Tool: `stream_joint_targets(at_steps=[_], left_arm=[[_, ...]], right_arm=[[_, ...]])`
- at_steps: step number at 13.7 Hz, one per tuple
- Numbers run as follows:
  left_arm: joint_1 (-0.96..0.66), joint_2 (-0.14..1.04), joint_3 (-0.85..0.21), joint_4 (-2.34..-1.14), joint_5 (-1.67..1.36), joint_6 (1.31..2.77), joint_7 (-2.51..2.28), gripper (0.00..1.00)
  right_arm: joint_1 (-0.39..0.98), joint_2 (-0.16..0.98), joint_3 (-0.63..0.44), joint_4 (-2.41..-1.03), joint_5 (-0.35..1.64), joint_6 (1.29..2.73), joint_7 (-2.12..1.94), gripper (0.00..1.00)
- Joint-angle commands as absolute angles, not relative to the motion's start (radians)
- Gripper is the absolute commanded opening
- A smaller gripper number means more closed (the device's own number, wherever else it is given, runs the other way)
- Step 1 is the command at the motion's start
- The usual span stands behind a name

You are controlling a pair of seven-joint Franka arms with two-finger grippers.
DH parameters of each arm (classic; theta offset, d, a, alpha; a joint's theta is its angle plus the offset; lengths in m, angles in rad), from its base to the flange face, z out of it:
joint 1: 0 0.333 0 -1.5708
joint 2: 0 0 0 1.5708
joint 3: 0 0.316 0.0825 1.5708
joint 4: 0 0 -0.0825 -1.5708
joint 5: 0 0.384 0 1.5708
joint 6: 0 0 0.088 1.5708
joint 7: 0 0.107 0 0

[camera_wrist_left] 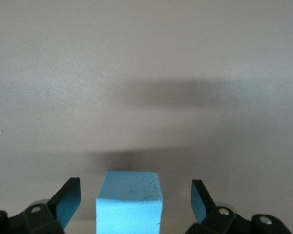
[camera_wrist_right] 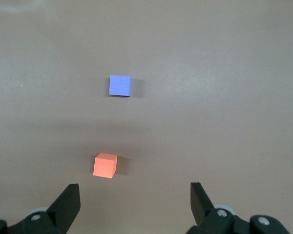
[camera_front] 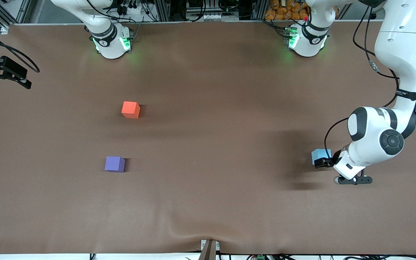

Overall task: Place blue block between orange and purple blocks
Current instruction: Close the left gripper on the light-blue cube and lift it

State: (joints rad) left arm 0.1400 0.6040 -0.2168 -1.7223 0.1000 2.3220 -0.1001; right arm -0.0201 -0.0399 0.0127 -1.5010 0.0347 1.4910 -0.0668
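My left gripper picks up the blue block [camera_front: 319, 155] [camera_wrist_left: 130, 202] by its opposite sides next, to move it between the orange and purple blocks.
The blue block [camera_front: 319, 155] rests on the table toward the left arm's end. My left gripper [camera_front: 322, 162] is above the table, just over the blue block [camera_wrist_left: 130, 202]. It is open, a finger [camera_wrist_left: 67, 200] on each side and a gap between each pad and the block. The orange block [camera_front: 130, 109] and the purple block [camera_front: 115, 164] stand apart toward the right arm's end, the purple one nearer the front camera. My right gripper [camera_wrist_right: 136, 204] hangs open and empty high over the table, with the orange block [camera_wrist_right: 105, 165] and purple block [camera_wrist_right: 120, 85] below it.
A brown mat [camera_front: 211, 144] covers the table. A small bracket [camera_front: 209, 249] sticks up at the front edge.
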Motion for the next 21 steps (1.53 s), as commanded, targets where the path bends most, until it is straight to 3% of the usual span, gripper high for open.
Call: stream_joint_targets(at_steps=[1, 19, 20, 21], left_arm=[[0.156, 0.592, -0.221, -1.758, 0.129, 2.316, -0.087, 1.00], [0.156, 0.595, -0.224, -1.816, 0.129, 2.318, -0.087, 1.00], [0.155, 0.597, -0.224, -1.816, 0.129, 2.319, -0.089, 0.92], [0.155, 0.598, -0.224, -1.818, 0.129, 2.319, -0.104, 0.77]], right_arm=[[-0.038, -0.034, 0.018, -1.488, 0.055, 1.483, -0.075, 1.00], [-0.038, -0.034, 0.018, -1.489, 0.055, 1.482, -0.075, 1.00], [-0.038, -0.034, 0.018, -1.489, 0.057, 1.482, -0.075, 1.00], [-0.038, -0.034, 0.018, -1.489, 0.055, 1.482, -0.075, 1.00]])
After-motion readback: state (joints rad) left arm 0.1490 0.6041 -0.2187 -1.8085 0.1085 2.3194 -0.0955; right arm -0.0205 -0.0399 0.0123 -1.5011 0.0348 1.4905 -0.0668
